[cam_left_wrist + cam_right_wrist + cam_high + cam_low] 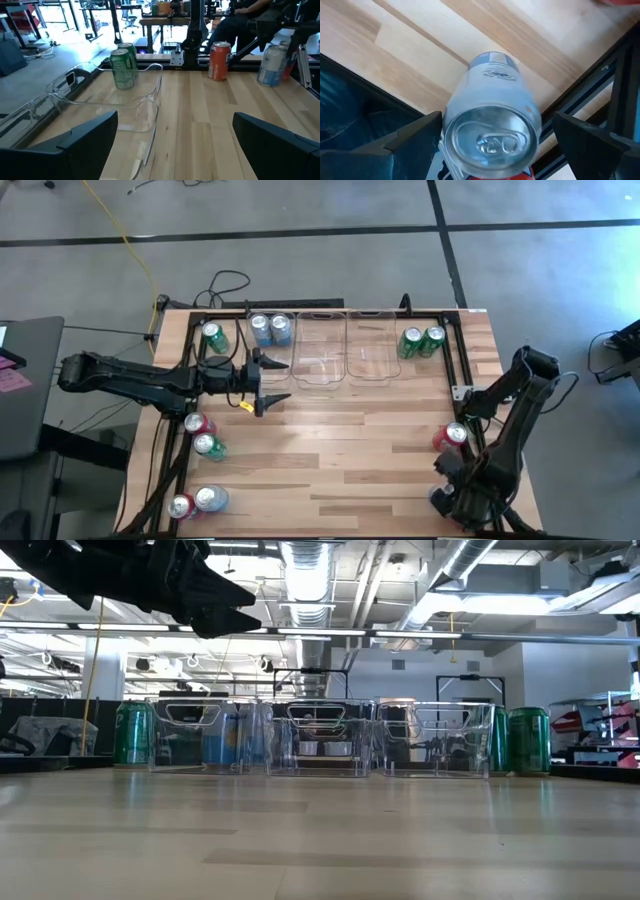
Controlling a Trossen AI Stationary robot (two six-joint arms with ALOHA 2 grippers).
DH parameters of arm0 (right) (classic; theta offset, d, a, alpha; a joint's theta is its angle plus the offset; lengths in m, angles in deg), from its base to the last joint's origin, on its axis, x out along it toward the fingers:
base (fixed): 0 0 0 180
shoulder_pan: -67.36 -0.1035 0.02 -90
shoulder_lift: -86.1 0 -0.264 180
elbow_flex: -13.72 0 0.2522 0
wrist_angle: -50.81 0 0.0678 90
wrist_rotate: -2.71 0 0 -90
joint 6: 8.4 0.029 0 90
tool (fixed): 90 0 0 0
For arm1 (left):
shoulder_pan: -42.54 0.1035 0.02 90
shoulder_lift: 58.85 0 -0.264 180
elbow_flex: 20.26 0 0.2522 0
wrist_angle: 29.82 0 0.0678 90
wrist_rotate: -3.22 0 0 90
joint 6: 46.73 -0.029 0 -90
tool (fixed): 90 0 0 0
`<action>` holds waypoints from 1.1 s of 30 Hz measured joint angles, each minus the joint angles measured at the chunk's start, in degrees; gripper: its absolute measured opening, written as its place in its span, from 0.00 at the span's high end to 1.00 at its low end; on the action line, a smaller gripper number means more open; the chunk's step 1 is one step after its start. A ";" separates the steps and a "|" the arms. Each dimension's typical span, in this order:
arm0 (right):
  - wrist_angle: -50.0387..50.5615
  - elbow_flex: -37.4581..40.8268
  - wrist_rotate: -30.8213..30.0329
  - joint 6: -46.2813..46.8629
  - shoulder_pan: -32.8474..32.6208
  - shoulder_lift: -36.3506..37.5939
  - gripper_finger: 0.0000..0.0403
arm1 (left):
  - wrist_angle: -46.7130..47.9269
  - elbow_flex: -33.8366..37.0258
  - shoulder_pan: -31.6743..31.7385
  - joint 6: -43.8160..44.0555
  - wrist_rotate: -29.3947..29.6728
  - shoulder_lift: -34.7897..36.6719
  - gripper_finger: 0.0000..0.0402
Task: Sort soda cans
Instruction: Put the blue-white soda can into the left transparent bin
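The blue and silver can has my right gripper's fingers down around it, beside its lid (491, 140), and would be caught now, so that gripper should close on it.
A blue and silver soda can (492, 115) stands upright near the table's near right corner. My right gripper (497, 122) hangs open above it, pointing down, with one finger on either side of the can's top and clear of it. My left gripper (272, 383) is open and level over the table's left middle, holding nothing. Two blue cans (270, 328) stand in the left clear bin (252, 352). Two green cans (422, 341) stand right of the bins. A red can (450, 437) stands near my right arm.
The middle bin (321, 365) and the right bin (371, 365) stand at the far side. A green can (213, 337) is left of the bins. Red and green cans (203, 434) and a red and a silver can (198, 502) stand along the left edge. A black frame rail (580, 95) runs beside the can.
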 joint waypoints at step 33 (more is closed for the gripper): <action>-2.66 -0.05 -8.09 -53.79 33.10 -1.17 0.31 | 1.51 0.00 -0.96 -0.30 1.50 0.56 0.03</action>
